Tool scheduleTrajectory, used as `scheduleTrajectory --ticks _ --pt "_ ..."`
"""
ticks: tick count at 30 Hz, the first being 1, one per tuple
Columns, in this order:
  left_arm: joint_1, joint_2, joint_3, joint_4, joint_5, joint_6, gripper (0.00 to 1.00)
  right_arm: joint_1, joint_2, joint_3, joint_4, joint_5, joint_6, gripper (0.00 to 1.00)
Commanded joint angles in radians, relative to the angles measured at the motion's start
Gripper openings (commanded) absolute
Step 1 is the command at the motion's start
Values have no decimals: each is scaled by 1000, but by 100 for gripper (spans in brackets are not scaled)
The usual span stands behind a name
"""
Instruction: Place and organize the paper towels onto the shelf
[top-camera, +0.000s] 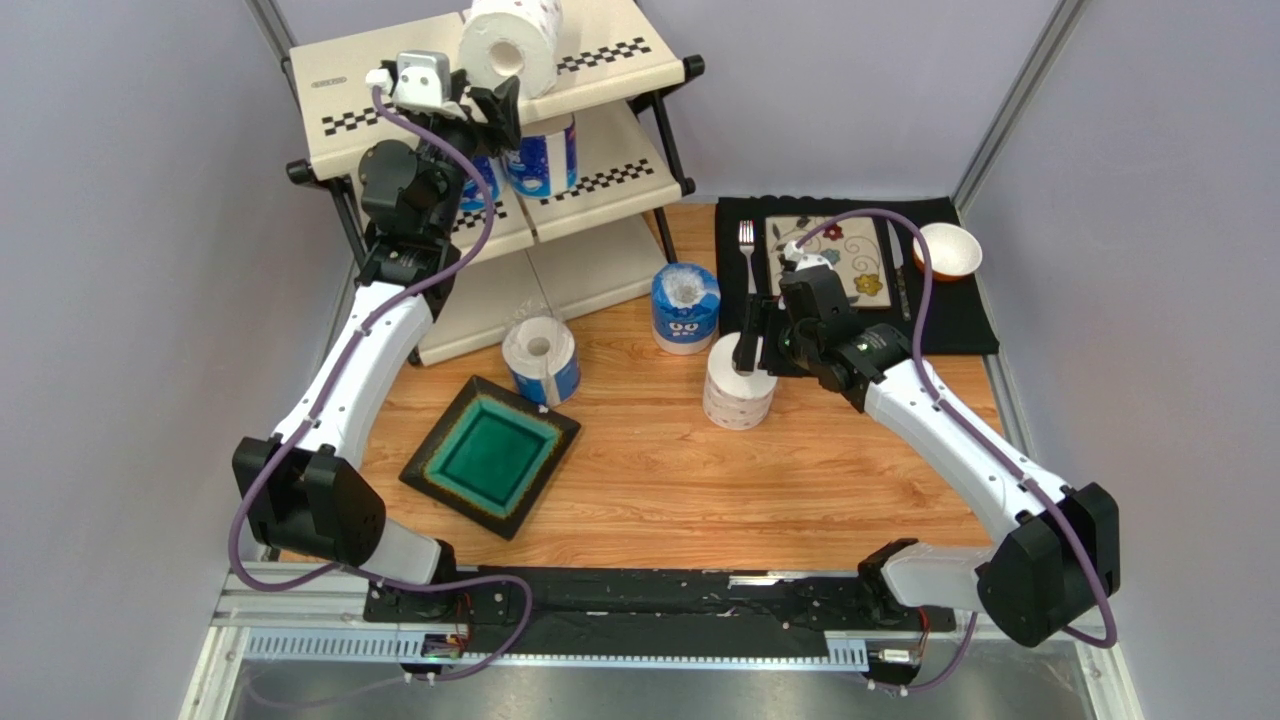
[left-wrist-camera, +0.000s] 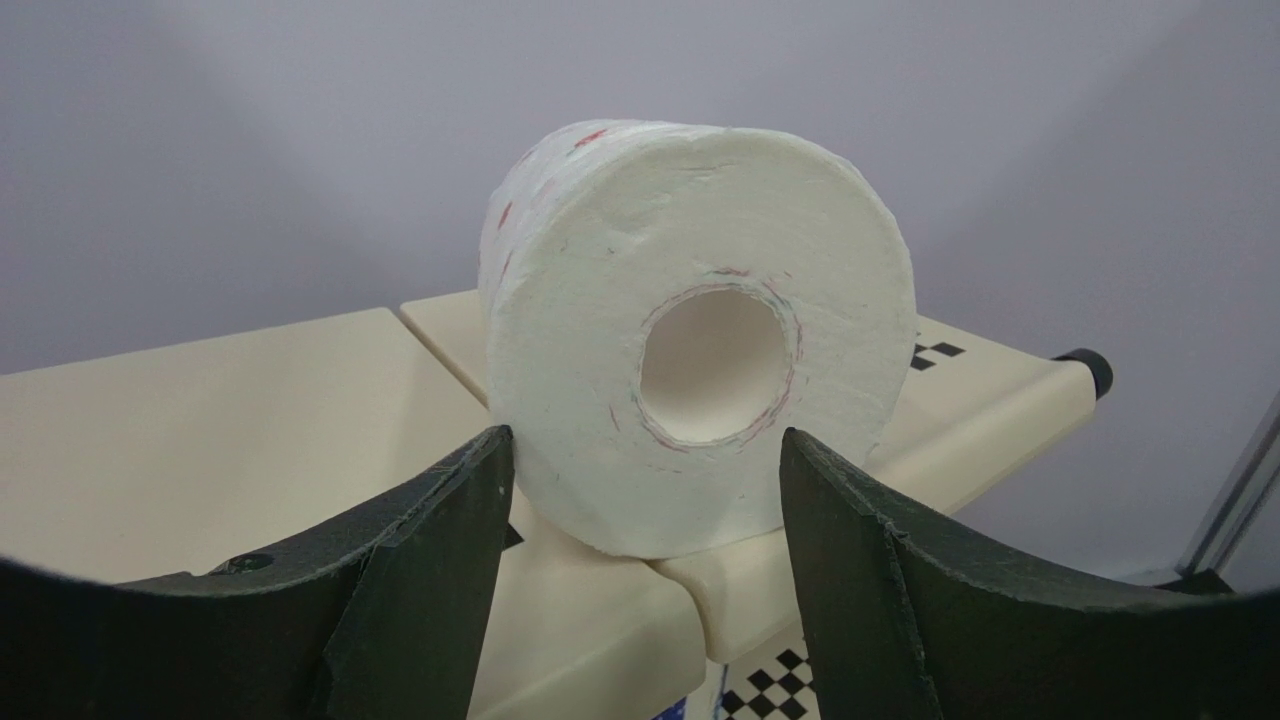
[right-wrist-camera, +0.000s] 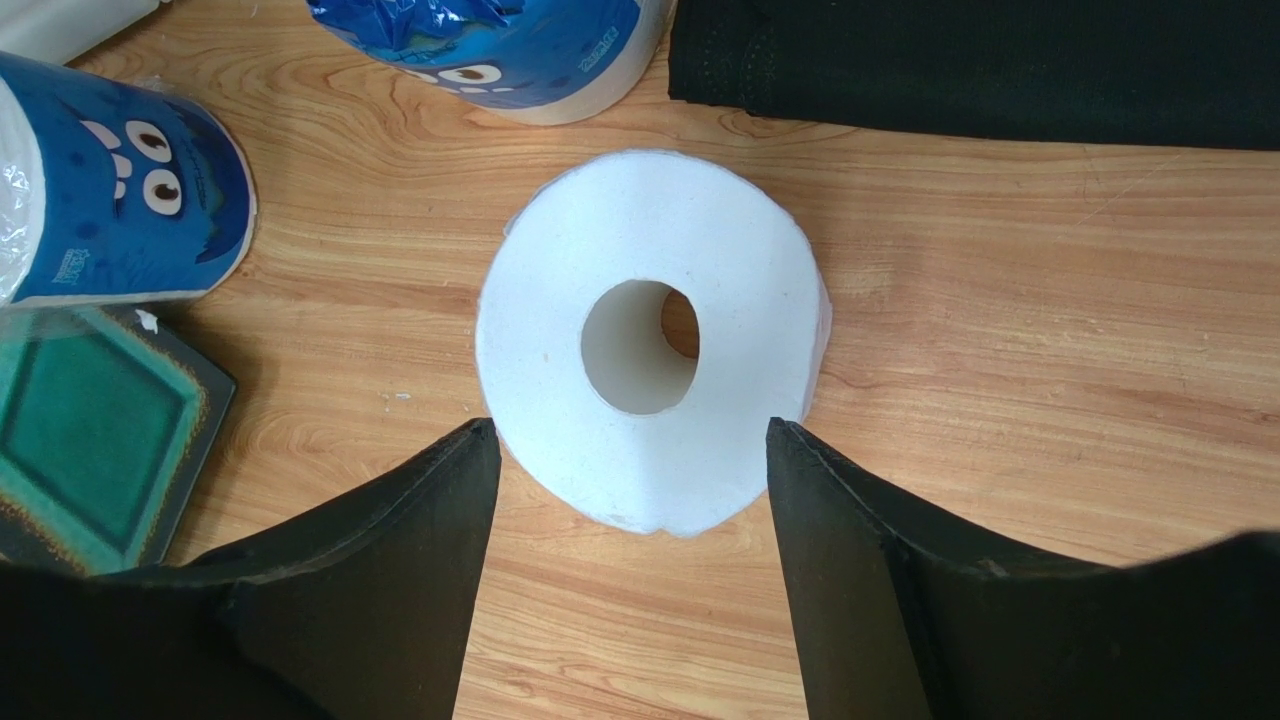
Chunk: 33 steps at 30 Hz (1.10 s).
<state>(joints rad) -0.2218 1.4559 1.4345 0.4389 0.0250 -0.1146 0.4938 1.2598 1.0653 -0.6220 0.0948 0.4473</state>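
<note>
I should next grab the white roll by its near end (top-camera: 478, 56) (left-wrist-camera: 574, 369) with my left gripper, one finger inside the roll's core. The roll's far end then stays free, so I can set it upright.
The shelf (top-camera: 361, 75) stands at the back left. A white paper towel roll (top-camera: 511, 42) with a faint red print lies on its side on the top tier, core towards my left gripper (top-camera: 493, 108), which is open just in front of it. In the left wrist view the roll (left-wrist-camera: 699, 338) rests on the cream panel (left-wrist-camera: 226, 435) just beyond the spread fingertips of the left gripper (left-wrist-camera: 643, 450). Two blue-wrapped rolls (top-camera: 541, 158) sit on the middle tier. My right gripper (top-camera: 759, 342) is open above an upright white roll (top-camera: 739, 387), which shows in the right wrist view (right-wrist-camera: 654, 338) between the fingers of the right gripper (right-wrist-camera: 627, 435).
Two blue-wrapped rolls stand on the wooden table, one (top-camera: 685, 308) near the shelf's foot and one (top-camera: 541, 360) by a green square plate (top-camera: 492, 453). A black placemat (top-camera: 962, 315) with a fork, a knife and a bowl (top-camera: 947, 248) lies at the back right.
</note>
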Motion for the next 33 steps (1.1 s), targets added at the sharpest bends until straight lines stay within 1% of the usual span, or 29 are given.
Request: scheduleTrajectory --ticks 1,11,24,28,33 --pt "4 15 58 80 -23 15 74 -3 12 9 38 -7 -10 69" --pt "4 35 58 124 -23 -11 74 -3 24 5 42 -12 -10 69" --pt "9 156 216 96 -23 13 73 -6 35 4 42 -7 -13 69" --pt "13 187 244 80 -23 13 67 -6 39 4 44 -9 -13 69" --pt "19 196 234 83 -22 7 65 -9 44 5 42 -13 -13 69"
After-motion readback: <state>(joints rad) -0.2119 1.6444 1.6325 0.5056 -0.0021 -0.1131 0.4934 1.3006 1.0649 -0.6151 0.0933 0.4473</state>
